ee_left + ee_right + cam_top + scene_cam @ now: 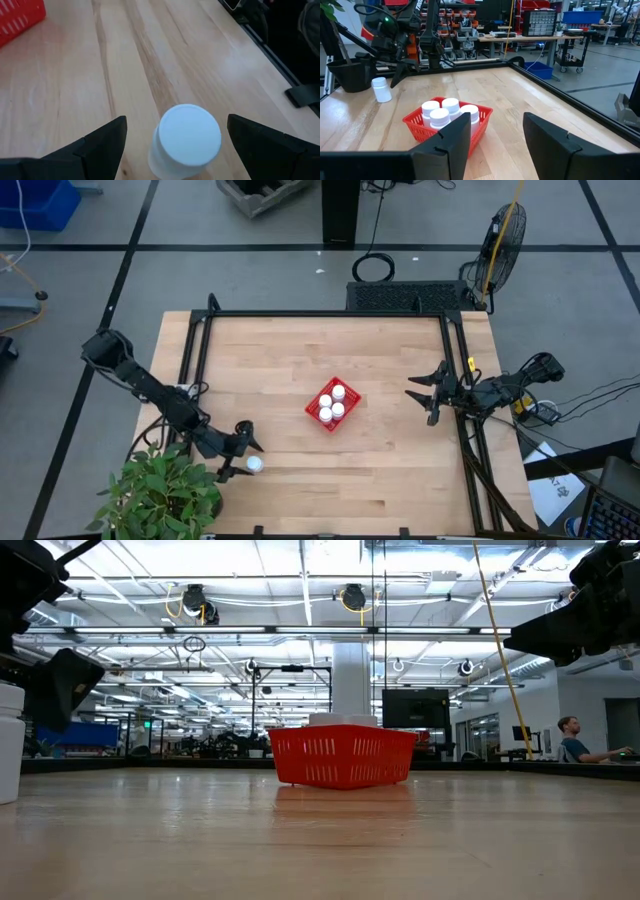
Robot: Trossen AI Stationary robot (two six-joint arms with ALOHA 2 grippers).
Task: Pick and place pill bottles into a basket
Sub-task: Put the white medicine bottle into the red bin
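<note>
In the left wrist view my left gripper's fingers stand beside the white bottle, around its cap, so my left gripper closes on the bottle next.
The red basket sits mid-table with several white pill bottles standing in it; it also shows in the low view. One more white pill bottle stands upright on the table near the front left. My left gripper is open. Its two fingers stand on either side of this bottle, clear of it, in the left wrist view. My right gripper is open and empty at the table's right side, facing the basket.
A potted plant stands at the table's front left corner, close to my left arm. A black metal frame runs along the far and side edges. Bare wood lies between the lone bottle and the basket.
</note>
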